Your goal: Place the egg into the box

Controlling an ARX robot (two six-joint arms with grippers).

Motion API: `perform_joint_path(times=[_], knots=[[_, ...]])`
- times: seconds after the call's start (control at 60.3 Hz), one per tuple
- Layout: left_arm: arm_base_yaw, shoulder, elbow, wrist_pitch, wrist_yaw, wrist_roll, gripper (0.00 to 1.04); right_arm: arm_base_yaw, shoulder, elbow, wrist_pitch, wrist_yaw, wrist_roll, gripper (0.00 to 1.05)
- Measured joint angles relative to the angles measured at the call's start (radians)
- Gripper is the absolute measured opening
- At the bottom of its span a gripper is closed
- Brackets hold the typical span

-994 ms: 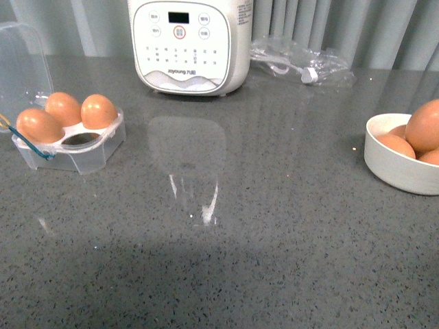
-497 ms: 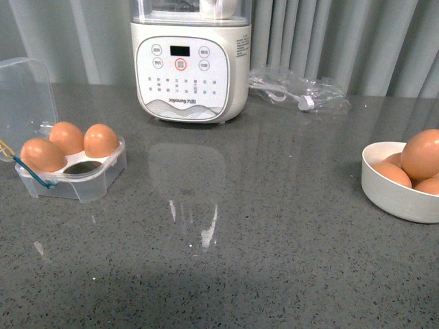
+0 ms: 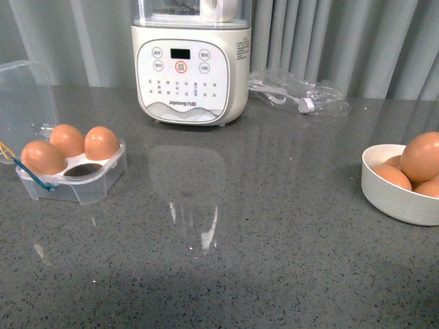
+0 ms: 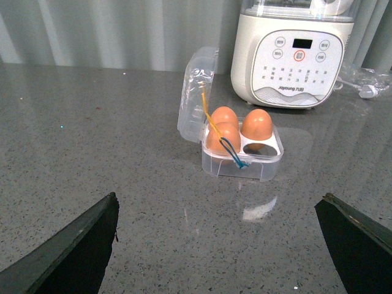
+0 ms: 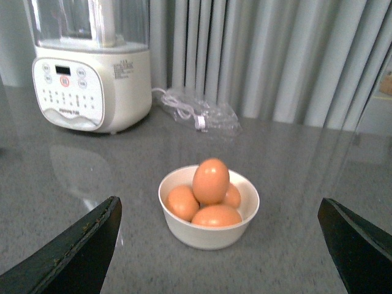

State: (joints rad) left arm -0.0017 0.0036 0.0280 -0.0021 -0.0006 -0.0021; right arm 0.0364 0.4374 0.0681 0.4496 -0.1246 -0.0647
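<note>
Next, my right gripper grabs the orange-brown egg on top of the bowl's pile by its rounded shell, to fill the box's bare cell (image 4: 257, 147).
The clear box (image 3: 82, 179) stands at the table's left, lid up, with three orange-brown eggs (image 3: 101, 142) in it and one cell bare; a blue-and-yellow wire hangs at its corner. It also shows in the left wrist view (image 4: 245, 162). Several more eggs (image 3: 422, 156) lie in a white bowl (image 3: 391, 199) at the right, also seen in the right wrist view (image 5: 211, 180). My left gripper (image 4: 223, 248) is open and empty, short of the box. My right gripper (image 5: 220, 251) is open and empty, short of the bowl (image 5: 208, 236). Neither arm shows in the front view.
A white Joyoung appliance (image 3: 191, 65) stands at the back centre. A clear plastic bag with a cable (image 3: 298, 92) lies to its right. Grey curtains hang behind the grey stone table (image 3: 260, 226).
The front view has tilted upward over the last second: the box, bowl and appliance sit lower in frame now. Nothing on the table has moved.
</note>
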Motion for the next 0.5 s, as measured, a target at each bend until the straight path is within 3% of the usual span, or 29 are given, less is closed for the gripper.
perform_joint_path(times=[0.215,0.331,0.497], knots=[[0.0,0.0,0.0,0.0,0.0,0.0,0.98,-0.026,0.441,0.189,0.23,-0.035,0.025,0.97],[0.0,0.0,0.0,0.0,0.0,0.0,0.98,-0.025,0.695,0.342,0.233,-0.028,0.026,0.97],[0.0,0.0,0.0,0.0,0.0,0.0,0.98,-0.036,0.962,0.56,0.111,-0.018,0.023,0.97]])
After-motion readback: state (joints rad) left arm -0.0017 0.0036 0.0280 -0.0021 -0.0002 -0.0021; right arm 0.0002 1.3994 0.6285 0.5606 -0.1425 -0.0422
